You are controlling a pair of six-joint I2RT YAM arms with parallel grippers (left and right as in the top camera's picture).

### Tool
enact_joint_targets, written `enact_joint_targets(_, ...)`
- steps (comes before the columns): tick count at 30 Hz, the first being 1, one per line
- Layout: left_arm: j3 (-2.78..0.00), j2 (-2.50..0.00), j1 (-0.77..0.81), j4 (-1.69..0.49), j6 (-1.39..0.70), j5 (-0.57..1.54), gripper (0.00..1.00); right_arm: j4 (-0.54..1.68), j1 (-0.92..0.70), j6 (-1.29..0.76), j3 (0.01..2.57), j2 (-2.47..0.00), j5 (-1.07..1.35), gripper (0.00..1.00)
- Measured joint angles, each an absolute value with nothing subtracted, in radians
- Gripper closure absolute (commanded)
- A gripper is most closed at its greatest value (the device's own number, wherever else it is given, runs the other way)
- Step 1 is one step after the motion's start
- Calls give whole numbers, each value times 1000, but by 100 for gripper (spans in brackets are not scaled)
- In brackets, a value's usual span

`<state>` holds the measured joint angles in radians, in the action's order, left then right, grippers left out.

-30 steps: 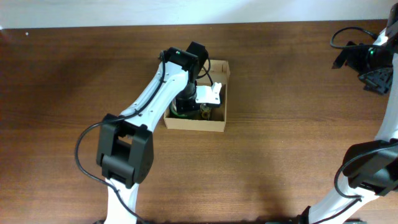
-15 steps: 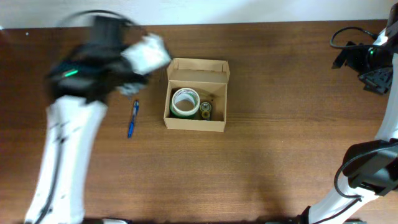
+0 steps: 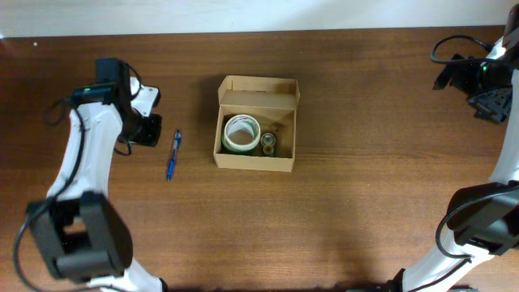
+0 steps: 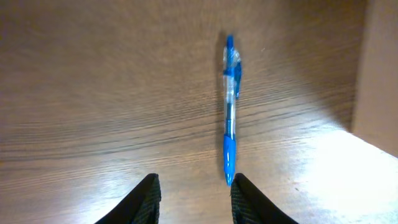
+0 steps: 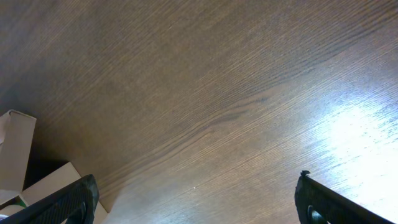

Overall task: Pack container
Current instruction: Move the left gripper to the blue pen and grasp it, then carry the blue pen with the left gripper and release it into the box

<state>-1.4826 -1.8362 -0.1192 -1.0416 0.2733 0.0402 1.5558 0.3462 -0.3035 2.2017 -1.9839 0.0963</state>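
Observation:
My left gripper grabs the blue pen across the middle of its body (image 3: 173, 155) next, leaving both pen ends free, to pack it lengthwise into the container (image 3: 253, 161).
The container (image 3: 253, 161), a tan cardboard box with its flap lid folded back, stands mid-table. A green-and-white tape roll (image 3: 242, 133) and a small round item (image 3: 268, 143) lie inside it. Left of the box a blue pen (image 3: 173, 154) lies on the wood. My left gripper (image 3: 148, 130) hovers just left of the pen. In the left wrist view the gripper (image 4: 194, 179) is open and holds nothing, with the pen (image 4: 229, 112) stretching away from its right finger. My right gripper (image 3: 489, 104) is far right, wide open (image 5: 196, 190) over bare wood.
The box's tan side (image 4: 377, 74) fills the right edge of the left wrist view. A corner of the box (image 5: 15, 152) shows at the lower left of the right wrist view. Black cables (image 3: 454, 61) hang by the right arm.
My left arm has swung out of the container and away to the left, stopping beside the pen with its jaws a little wider. The tape roll now lies uncovered in the box. The right arm is still.

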Motion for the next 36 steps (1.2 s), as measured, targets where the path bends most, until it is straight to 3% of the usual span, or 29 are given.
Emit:
enact_joint_targets(3, -1483, -1925, -112, -1031, 261, 45, 60, 1556, 346, -303, 2202, -1984, 96, 1)
enact_joint_targets(21, -1483, -2110, -9, -954, 246, 63, 62, 1556, 346, -303, 2202, -1984, 96, 1)
enact_joint_targets(25, -1483, -2111, -9, -953, 255, 53, 89, 1556, 346, -303, 2202, -1984, 96, 1)
enact_joint_targets(27, -1483, -2112, -9, -953, 263, 46, 96, 1556, 346, -303, 2202, -1984, 96, 1)
enact_joint_targets(36, -1485, -2113, -9, -1007, 374, 29, 98, 1556, 346, -303, 2202, -1984, 96, 1)
